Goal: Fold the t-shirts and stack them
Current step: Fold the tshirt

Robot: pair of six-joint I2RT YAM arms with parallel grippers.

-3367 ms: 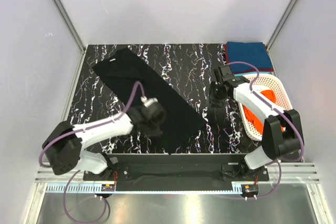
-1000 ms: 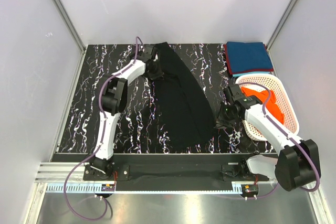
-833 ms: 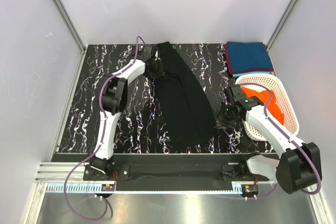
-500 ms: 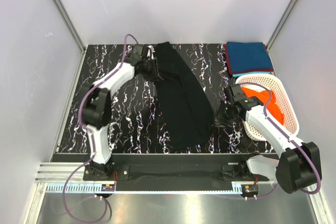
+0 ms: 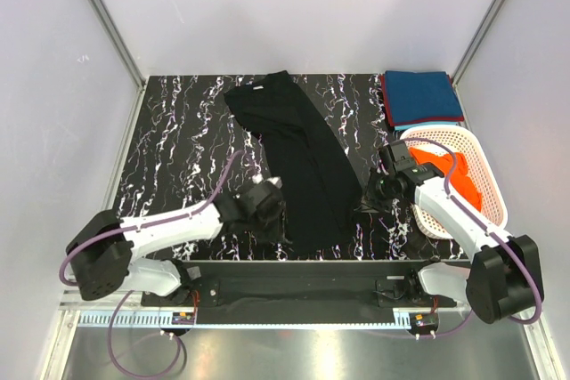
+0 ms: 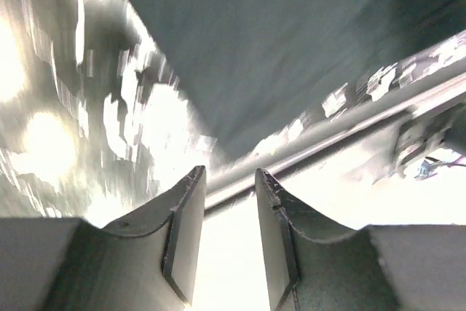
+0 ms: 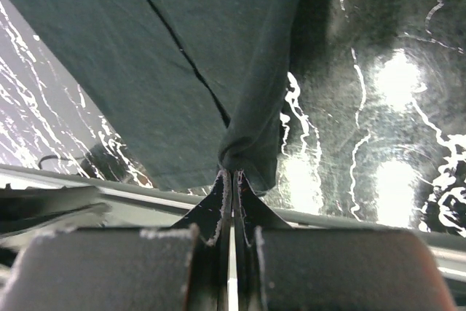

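I should next grab the black t-shirt's near corner (image 5: 292, 248) (image 6: 228, 152) with my left gripper, opposite where my right gripper pinches, to fold the t-shirt's near end over evenly.
The black t-shirt (image 5: 303, 162) lies as a long folded strip from the table's back centre to its front edge. My left gripper (image 5: 272, 218) is open and empty beside the strip's near left edge; in the left wrist view (image 6: 229, 183) the shirt (image 6: 277, 49) lies just beyond the fingertips. My right gripper (image 5: 367, 202) is shut on the strip's right edge, with a bunched fold of shirt (image 7: 247, 136) pinched at the tips (image 7: 233, 174). The teal-blue shirt (image 5: 423, 95) lies folded on the dark red one (image 5: 386, 102) at the back right. The orange shirt (image 5: 450, 173) is in the basket.
The white lattice basket (image 5: 488, 186) stands at the right edge, close to my right arm. White walls enclose the black marbled table (image 5: 178, 149). The table's front rail (image 6: 335, 136) is right below my left gripper.
My left arm let go of the shirt's collar end at the back and swung to the near end of the strip. The collar end now lies flat. My right gripper closed on the right edge.
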